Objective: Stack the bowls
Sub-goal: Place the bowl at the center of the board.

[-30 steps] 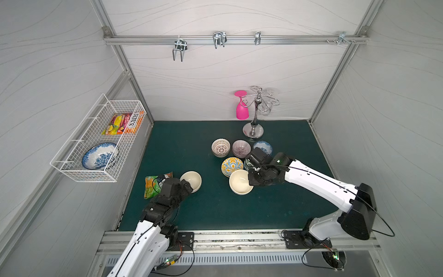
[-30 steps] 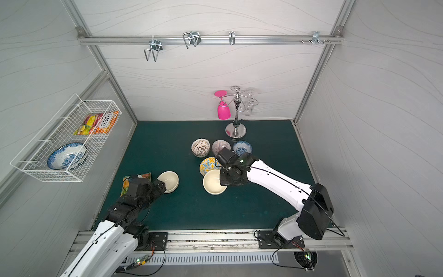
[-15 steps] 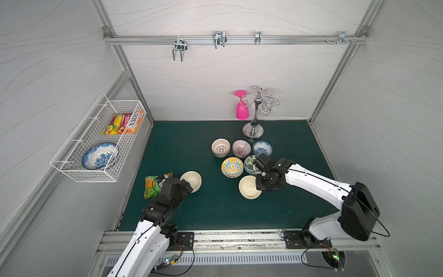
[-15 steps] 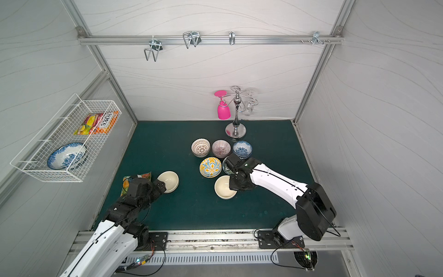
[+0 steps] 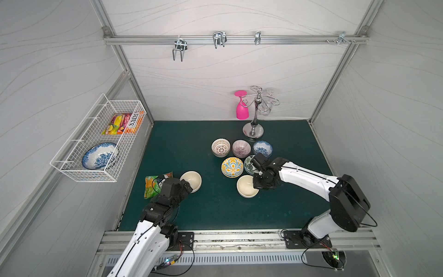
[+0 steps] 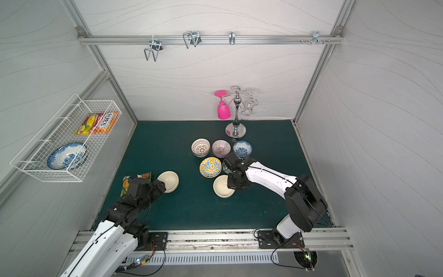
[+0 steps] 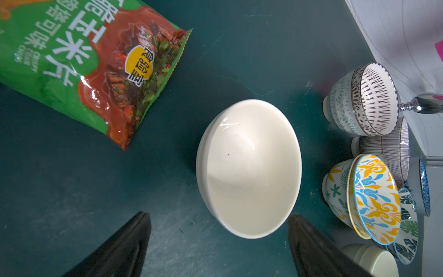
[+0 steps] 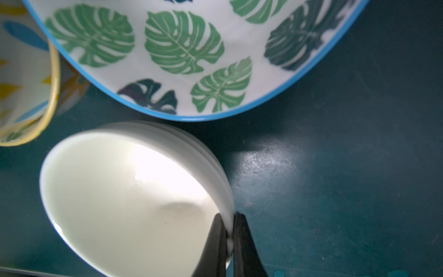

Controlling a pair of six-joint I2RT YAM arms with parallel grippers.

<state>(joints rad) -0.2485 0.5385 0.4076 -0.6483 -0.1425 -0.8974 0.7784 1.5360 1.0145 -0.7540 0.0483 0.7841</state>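
Observation:
I next need to grab the cream bowl at my left gripper's fingers by its near rim, leaving its bottom free to stack in the other bowl.
Two plain cream bowls sit on the green mat. My left gripper [image 5: 188, 187] [image 7: 218, 215] is open, its fingers either side of the near rim of the left cream bowl [image 5: 191, 181] [image 7: 249, 167] without touching it. My right gripper [image 5: 257, 185] [image 8: 229, 215] is shut on the rim of the right cream bowl [image 5: 247, 186] [image 8: 124, 196], one finger inside and one outside. Behind stand the yellow-blue floral bowl [image 5: 232, 166], the green leaf bowl [image 8: 182, 48] partly hidden by the right arm, the lattice bowl [image 5: 220, 147], the striped bowl [image 5: 241, 148] and the blue-and-white bowl [image 5: 262, 148].
A green chip bag [image 5: 155, 183] lies left of the left arm. A wire basket [image 5: 72, 165] on the left wall holds a blue-and-white dish [image 5: 99, 156] and snack packets. A chrome glass stand [image 5: 254, 129] with a pink glass [image 5: 241, 108] stands at the back.
My right gripper has drawn its cream bowl to the right and toward the front, uncovering the green leaf bowl. The left arm and its bowl have hardly moved.

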